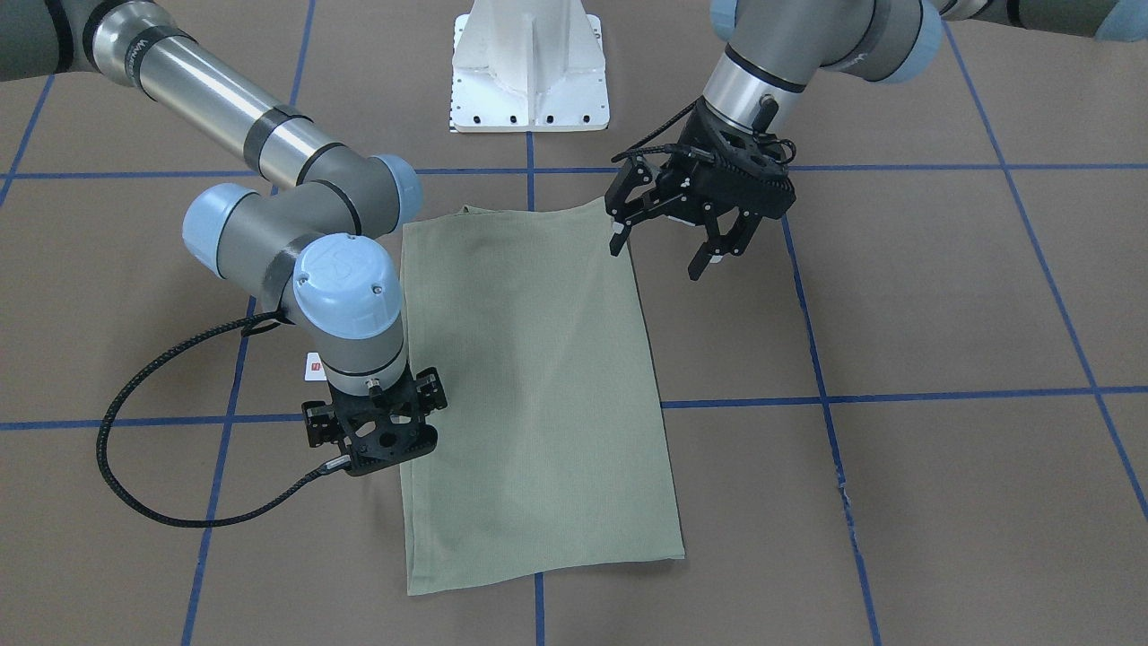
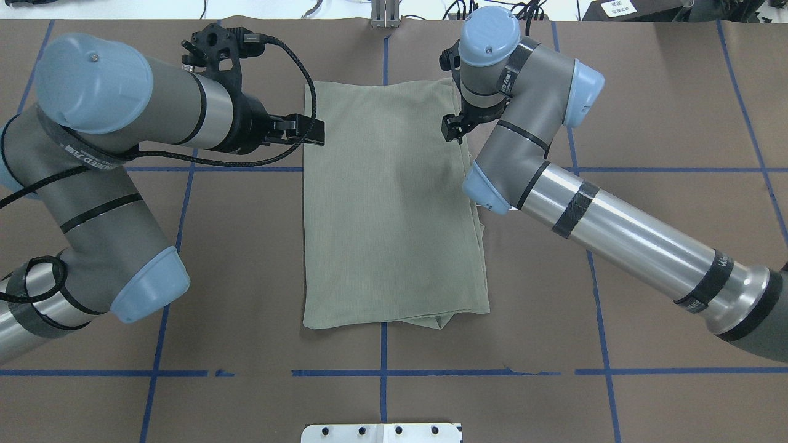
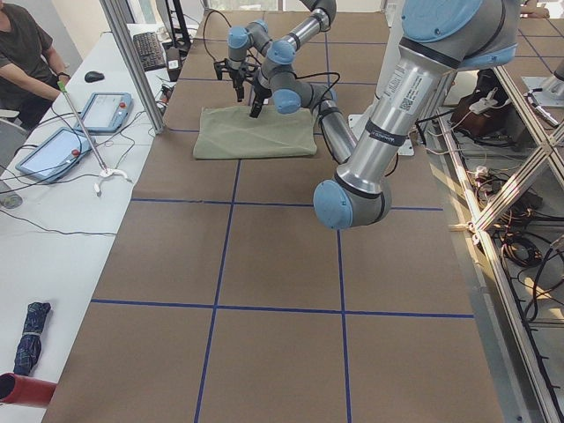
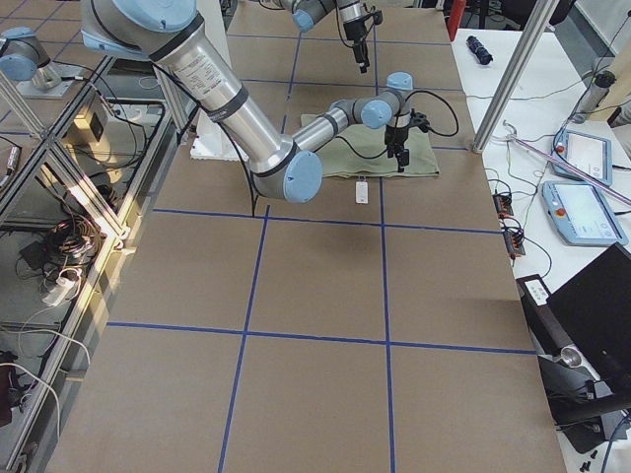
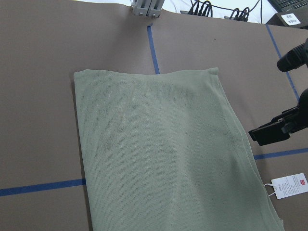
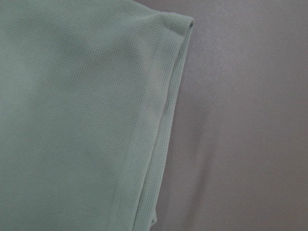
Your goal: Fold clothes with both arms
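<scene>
My left gripper pinches the long shirt by its folded corner [image 1: 600, 206] on the shirt's edge opposite the tag [image 1: 314, 366] next, to fold the shirt in half.
The pale sage-green shirt [image 1: 538, 386] lies flat on the brown table, folded into a long narrow rectangle [image 2: 388, 203]. Its white hang tag [image 1: 314, 366] sticks out from under the edge on the right arm's side [image 5: 288, 185]. My left gripper [image 1: 661, 251] is open and empty, raised above the shirt's edge on my left side. My right gripper [image 1: 372, 440] points straight down at the opposite long edge, close over the cloth, and looks open with nothing in it. The right wrist view shows the shirt's layered edge [image 6: 163, 120] on the left and bare brown table on the right.
The white pedestal base [image 1: 529, 72] stands at the robot's side of the table. Blue tape lines [image 2: 381, 372] cross the brown surface. The right arm's black cable [image 1: 134, 467] loops over the table. An operators' desk with tablets [image 3: 48, 150] runs along the long side of the table opposite the white base.
</scene>
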### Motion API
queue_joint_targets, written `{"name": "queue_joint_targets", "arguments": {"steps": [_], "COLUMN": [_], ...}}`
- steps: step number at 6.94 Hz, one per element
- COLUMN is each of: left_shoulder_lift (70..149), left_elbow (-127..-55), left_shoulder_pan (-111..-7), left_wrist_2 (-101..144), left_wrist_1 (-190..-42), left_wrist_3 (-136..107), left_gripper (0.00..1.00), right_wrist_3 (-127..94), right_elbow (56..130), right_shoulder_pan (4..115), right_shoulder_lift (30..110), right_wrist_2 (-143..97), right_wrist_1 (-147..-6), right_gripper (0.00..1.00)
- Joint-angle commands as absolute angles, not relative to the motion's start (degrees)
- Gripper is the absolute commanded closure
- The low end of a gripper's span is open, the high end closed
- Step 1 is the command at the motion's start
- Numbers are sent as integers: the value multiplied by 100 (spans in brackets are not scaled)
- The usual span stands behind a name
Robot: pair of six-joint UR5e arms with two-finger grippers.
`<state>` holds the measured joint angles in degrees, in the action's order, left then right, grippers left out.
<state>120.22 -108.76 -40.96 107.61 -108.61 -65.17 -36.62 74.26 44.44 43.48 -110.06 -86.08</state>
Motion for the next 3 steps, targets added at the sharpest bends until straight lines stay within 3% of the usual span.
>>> {"name": "queue_joint_targets", "arguments": {"steps": [1,3], "left_shoulder_lift": [11638,10735], "left_elbow": [-10829,-10846], "left_shoulder_pan": [-3974,-3272], "left_wrist_2": [11362,11033], "left_wrist_1": [-11238,-12511], "left_wrist_3": [-7760,-9203], "left_gripper": [0,0], "right_wrist_3": [-4260,-5014], "right_elbow": [9061,10593], "right_shoulder_pan": [4291,3983], "right_shoulder_lift": [5077,5770], "right_wrist_2": [-11188,-11197], "right_wrist_1": [-9136,-9633], "right_gripper": [0,0]}}
